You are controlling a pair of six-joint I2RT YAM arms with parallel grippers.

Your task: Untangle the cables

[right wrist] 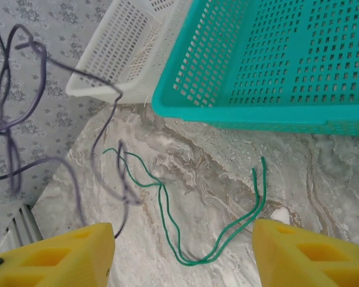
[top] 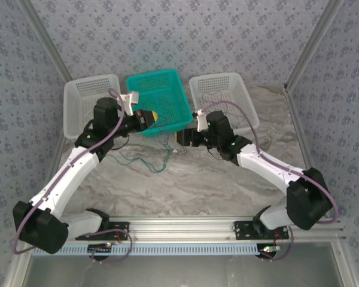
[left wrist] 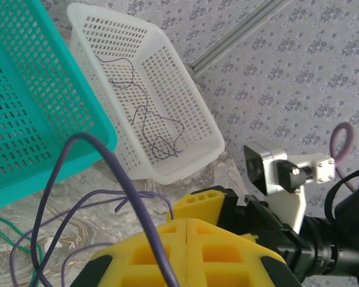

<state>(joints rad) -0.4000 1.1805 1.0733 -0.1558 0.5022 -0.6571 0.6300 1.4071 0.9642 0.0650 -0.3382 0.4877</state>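
Observation:
The robot should untangle the purple cable, so its right gripper will next grab the purple cable's (left wrist: 125, 182) hanging strand (left wrist: 145, 194), which is clear of the left gripper and the green cable.
A thin green cable (right wrist: 161, 186) lies in loose loops on the marble table, seen between the wide-apart fingers of my right gripper (right wrist: 180, 230), which is open and well above the table, off to the cable's side. In the top view the green cable (top: 145, 160) sits in front of the teal basket, with the right gripper (top: 179, 137) beside it. My left gripper (left wrist: 185, 224) is shut on a thin purple cable (left wrist: 125, 182) that rises from its fingertips and arcs down toward the table. The purple cable (right wrist: 12, 161) hangs blurred at the left. Another dark cable (left wrist: 145, 116) lies inside a white basket.
A teal basket (top: 158, 95) stands at the back middle, flanked by a left white basket (top: 84, 98) and a right white basket (top: 224, 89). The left gripper (top: 154, 116) hangs at the teal basket's front edge, close to the right gripper (left wrist: 208, 202). Patterned walls enclose the table.

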